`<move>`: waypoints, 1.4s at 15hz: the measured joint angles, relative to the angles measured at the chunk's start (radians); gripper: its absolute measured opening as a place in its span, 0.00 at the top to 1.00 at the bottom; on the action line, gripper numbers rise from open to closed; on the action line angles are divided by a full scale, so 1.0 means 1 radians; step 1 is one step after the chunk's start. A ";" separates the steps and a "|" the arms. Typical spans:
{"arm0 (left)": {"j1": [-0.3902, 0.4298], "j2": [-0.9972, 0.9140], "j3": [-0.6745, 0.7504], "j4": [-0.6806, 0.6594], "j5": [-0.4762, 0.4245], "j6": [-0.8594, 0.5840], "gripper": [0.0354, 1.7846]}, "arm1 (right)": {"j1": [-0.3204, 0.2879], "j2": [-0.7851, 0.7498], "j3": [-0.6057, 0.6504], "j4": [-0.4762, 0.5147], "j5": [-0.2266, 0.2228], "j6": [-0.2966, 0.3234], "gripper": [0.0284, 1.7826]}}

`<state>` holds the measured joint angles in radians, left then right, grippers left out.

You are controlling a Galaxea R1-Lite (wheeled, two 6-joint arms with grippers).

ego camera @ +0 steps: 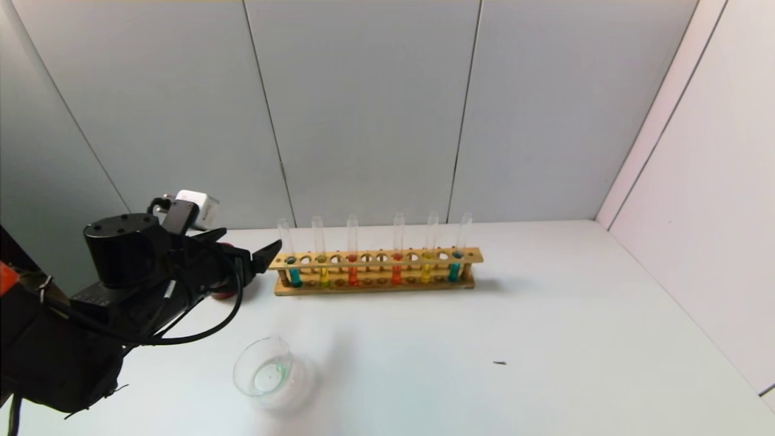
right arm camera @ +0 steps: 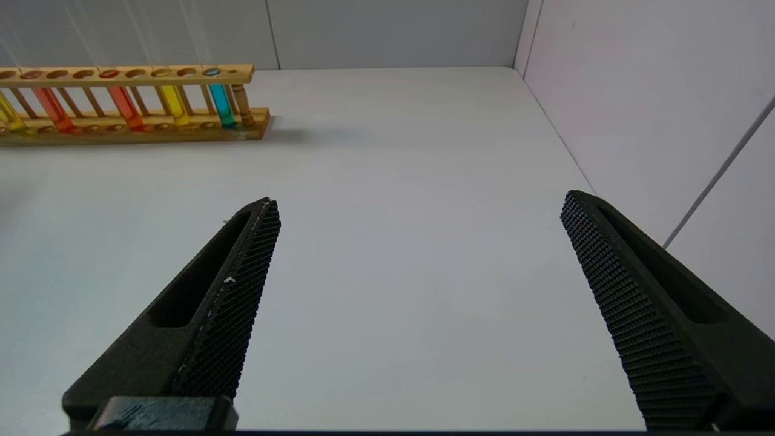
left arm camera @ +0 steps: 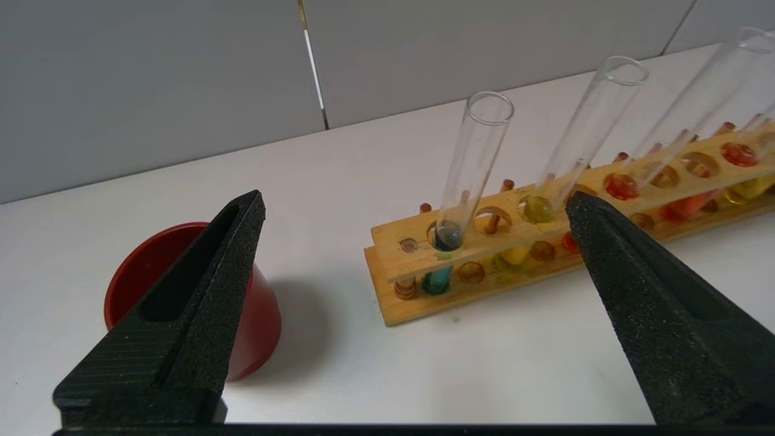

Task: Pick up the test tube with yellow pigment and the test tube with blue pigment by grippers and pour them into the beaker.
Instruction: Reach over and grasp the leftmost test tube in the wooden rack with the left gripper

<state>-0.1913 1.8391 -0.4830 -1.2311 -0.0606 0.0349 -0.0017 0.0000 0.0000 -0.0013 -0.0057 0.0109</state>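
The wooden rack closes around the lower half of the blue test tube. My left gripper should next grab the tube by its clear upper part below the tube's rim point(ego camera: 285, 236) point(left arm camera: 476, 156).
A wooden rack point(ego camera: 375, 284) holds several tubes upright. A test tube with blue pigment point(ego camera: 294, 274) stands at its left end and a test tube with yellow pigment point(ego camera: 323, 274) beside it; a second yellow tube point(ego camera: 426, 271) and a second blue tube point(ego camera: 455, 269) stand at the right end. The beaker point(ego camera: 269, 372) sits in front of the rack's left end. My left gripper point(ego camera: 260, 257) is open and empty, just left of the rack. In the left wrist view the gripper point(left arm camera: 415, 203) faces the blue tube point(left arm camera: 475, 151) and the yellow tube point(left arm camera: 596, 115). My right gripper point(right arm camera: 419, 200) is open and empty above bare table.
A dark-red cup point(left arm camera: 254, 327) stands left of the rack, mostly hidden behind my left gripper in the head view. Two orange-red tubes point(ego camera: 353, 272) stand mid-rack. Walls close the table at the back and right. A small dark speck point(ego camera: 499, 363) lies on the table.
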 joint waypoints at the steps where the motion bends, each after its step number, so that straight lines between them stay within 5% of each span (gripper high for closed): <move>1: -0.010 0.045 -0.007 -0.044 0.026 0.001 0.02 | 0.000 0.000 0.000 0.000 0.000 0.000 0.05; 21: -0.060 0.269 -0.199 -0.094 0.062 0.002 0.02 | 0.000 0.000 0.000 0.000 0.000 0.000 0.05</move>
<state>-0.2515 2.1081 -0.6821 -1.3253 0.0017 0.0370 -0.0017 0.0000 0.0000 -0.0013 -0.0057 0.0109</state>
